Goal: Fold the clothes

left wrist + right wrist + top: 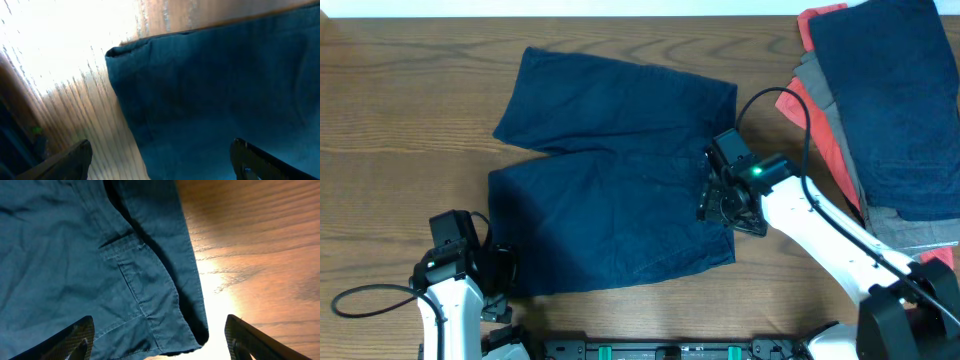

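My left gripper should next grab the dark navy shorts (610,190) by the hem edge of the near leg, to fold the near leg over the far one.
Dark navy shorts (610,190) lie flat mid-table, legs to the left, waist to the right. My right gripper (720,208) is open at the waist's near right corner. In the right wrist view the right gripper (160,342) straddles the waistband corner (187,327), one finger (70,340) over cloth, the other over bare wood. My left gripper (500,272) is open at the near leg's hem. In the left wrist view the left gripper (160,160) spans the hem edge (135,130), with nothing held. More clothes are stacked at the back right: a navy piece (900,100) over a grey one (910,232) and a coral-red one (817,125).
The wooden table (400,90) shows to the left and in front of the shorts. A black cable (790,95) loops from the right arm between the shorts and the stack. A dark rail (670,350) runs along the front edge.
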Controlling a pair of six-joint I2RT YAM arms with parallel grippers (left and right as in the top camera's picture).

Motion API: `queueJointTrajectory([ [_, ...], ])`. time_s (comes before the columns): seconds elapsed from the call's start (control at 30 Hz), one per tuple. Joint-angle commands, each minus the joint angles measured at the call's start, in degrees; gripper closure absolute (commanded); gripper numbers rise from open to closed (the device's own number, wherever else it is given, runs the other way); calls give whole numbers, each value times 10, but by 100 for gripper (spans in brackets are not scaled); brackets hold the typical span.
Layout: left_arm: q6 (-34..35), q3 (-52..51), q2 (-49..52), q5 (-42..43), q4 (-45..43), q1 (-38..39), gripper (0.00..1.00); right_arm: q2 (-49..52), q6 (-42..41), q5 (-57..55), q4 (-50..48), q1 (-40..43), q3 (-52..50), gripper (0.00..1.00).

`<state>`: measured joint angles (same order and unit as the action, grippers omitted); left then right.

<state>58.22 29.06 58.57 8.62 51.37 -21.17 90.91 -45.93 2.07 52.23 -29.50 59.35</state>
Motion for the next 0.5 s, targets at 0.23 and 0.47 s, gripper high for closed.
queueJointTrajectory([
  [0.23, 36, -37, 22, -7, -12, 0, 15, 9, -5, 14, 2, -3, -5, 19],
  [0.47, 44, -67, 41, -7, -69, 0, 25, 10, 6, 14, 3, -4, -5, 20],
])
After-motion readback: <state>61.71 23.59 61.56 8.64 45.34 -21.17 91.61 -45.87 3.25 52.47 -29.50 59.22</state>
